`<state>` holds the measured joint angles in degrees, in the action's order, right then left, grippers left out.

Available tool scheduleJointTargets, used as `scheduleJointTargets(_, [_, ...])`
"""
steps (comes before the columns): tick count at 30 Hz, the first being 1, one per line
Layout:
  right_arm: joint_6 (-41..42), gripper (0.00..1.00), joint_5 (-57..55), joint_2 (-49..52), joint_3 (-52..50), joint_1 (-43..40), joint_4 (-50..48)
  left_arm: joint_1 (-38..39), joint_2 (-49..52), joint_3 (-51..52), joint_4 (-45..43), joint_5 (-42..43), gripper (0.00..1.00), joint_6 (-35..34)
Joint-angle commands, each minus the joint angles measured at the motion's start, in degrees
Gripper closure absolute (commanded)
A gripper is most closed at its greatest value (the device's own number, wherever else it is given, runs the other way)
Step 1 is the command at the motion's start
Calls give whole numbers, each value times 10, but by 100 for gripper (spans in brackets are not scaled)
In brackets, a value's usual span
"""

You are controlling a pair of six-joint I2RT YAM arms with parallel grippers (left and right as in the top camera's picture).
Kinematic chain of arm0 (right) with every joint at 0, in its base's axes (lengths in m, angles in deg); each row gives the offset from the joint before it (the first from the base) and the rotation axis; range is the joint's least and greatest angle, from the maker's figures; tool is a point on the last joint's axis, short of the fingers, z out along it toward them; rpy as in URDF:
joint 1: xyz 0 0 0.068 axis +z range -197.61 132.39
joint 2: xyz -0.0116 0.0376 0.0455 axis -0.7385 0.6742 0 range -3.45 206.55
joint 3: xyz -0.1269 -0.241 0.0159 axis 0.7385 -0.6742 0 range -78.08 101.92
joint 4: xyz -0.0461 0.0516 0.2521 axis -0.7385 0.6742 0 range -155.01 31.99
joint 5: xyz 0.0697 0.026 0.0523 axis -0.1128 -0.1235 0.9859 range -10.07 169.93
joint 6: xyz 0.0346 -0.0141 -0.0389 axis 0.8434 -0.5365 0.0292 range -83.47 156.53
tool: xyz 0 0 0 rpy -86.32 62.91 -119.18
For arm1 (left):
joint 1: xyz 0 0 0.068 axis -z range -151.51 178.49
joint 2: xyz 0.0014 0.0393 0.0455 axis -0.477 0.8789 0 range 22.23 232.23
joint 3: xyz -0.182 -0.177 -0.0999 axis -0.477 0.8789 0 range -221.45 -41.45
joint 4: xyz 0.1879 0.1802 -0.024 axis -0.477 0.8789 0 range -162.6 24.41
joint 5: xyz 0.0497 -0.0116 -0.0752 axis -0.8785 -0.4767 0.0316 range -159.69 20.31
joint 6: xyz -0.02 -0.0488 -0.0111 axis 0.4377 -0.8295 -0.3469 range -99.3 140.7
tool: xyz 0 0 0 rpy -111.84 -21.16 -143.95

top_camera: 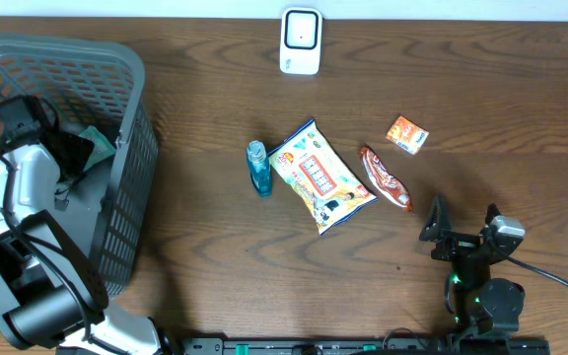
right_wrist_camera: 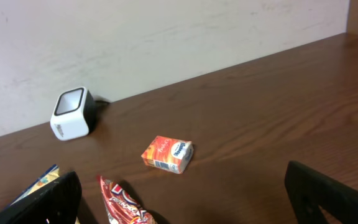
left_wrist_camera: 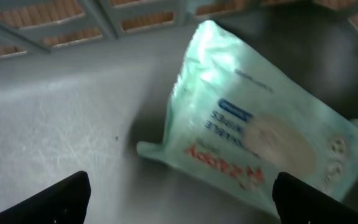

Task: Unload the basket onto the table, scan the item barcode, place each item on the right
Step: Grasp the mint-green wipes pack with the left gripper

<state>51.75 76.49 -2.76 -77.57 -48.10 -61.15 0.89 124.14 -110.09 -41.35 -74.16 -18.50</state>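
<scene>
The pack (left_wrist_camera: 260, 130) lies beyond my fingers, so closing now would miss the pack. My left gripper should move about 4 cm outward and about 3 cm down first, and close on the pack only then.
Deep inside the grey basket (top_camera: 136, 148) my left gripper (top_camera: 79, 156) stands open over a pale green pack of wet wipes (top_camera: 97, 141). In the left wrist view the pack (left_wrist_camera: 260, 130) lies tilted on the basket floor (left_wrist_camera: 61, 112), just ahead of the gripper (left_wrist_camera: 179, 200) and touching neither finger. The white barcode scanner (top_camera: 301, 41) stands at the table's far edge, and it also shows in the right wrist view (right_wrist_camera: 71, 114). My right gripper (top_camera: 442, 232) rests open near the front right, holding nothing (right_wrist_camera: 185, 199).
On the table lie a blue bottle (top_camera: 258, 168), a yellow snack bag (top_camera: 320, 177), a red wrapper (top_camera: 385, 178) and a small orange box (top_camera: 406, 134). The basket's mesh walls close in around the left arm.
</scene>
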Motion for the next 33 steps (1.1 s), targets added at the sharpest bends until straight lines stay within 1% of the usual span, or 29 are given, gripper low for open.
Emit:
scheduleJointTargets(1, [-7,1,-5,-3,-2,9,0,-16,7,21,-20,-11,6,-5])
scheduleJointTargets(4, [-7,1,-5,-3,-2,9,0,-24,7,33,-52,-11,6,-2])
scheduleJointTargets(6, [-7,1,-5,-3,-2,9,0,-24,7,41,-78,-8,5,19])
scheduleJointTargets(9, [-7,1,-5,-3,-2,9,0,-22,10,49,-105,25,5,52])
scheduleJointTargets(10, [-7,1,-5,-3,-2,9,0,-22,13,49,-116,49,5,72])
scheduleJointTargets(14, [-7,1,-5,-3,-2,9,0,-22,26,49,-121,80,6,103])
scheduleJointTargets(19, [-7,1,-5,-3,-2,9,0,-22,65,53,-110,80,9,105])
scheduleJointTargets(20, [-7,1,-5,-3,-2,9,0,-22,78,53,-110,80,14,105])
scheduleJointTargets(21, [-7,1,-5,-3,-2,9,0,-22,92,53,-110,84,23,105])
scheduleJointTargets(22, [-7,1,-5,-3,-2,9,0,-22,103,53,-110,89,36,105])
scheduleJointTargets(24, [-7,1,-5,-3,-2,9,0,-22,129,53,-111,107,66,107])
scheduleJointTargets(25, [-7,1,-5,-3,-2,9,0,-22,137,53,-112,120,90,111])
scheduleJointTargets(26, [-7,1,-5,-3,-2,9,0,-22,145,53,-111,134,92,112])
scheduleJointTargets(28, [-7,1,-5,-3,-2,9,0,-22,149,53,-109,156,93,112])
scheduleJointTargets(33, [-7,1,-5,-3,-2,9,0,-23,116,53,-96,165,93,111])
